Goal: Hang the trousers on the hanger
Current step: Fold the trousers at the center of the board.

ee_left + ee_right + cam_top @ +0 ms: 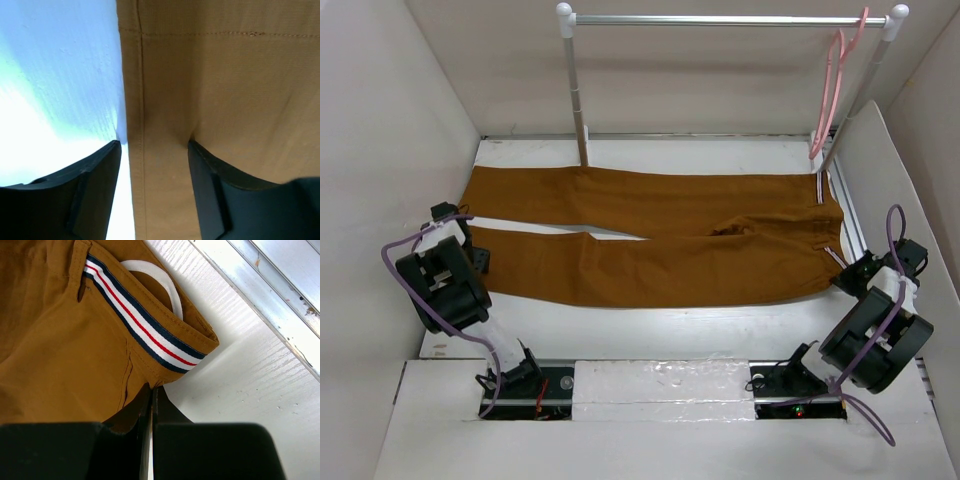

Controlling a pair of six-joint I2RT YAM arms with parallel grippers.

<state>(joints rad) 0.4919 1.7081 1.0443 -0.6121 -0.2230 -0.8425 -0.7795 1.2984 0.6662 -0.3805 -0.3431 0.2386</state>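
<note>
The fingers reach down to table and cloth on either side of the trousers' hem, so it is time to close my left gripper now. Closing now would catch the trousers.
The rust-brown trousers [660, 240] lie flat across the table, legs to the left and waistband to the right. The pink hanger [830, 95] hangs from the right end of the rail. My left gripper [475, 258] is open at the cuff of the near leg. In the left wrist view [155, 145] its jaws straddle the hem of the cloth [225, 90], one finger [100, 170] over bare table. My right gripper [847, 275] is shut on the near waistband corner [151, 390], just below the striped trim [145, 330].
A silver rail [720, 19] on white posts stands at the back, one post [578, 100] behind the trousers. White walls enclose the table on the left, right and back. A metal track [280, 300] runs along the table's right edge.
</note>
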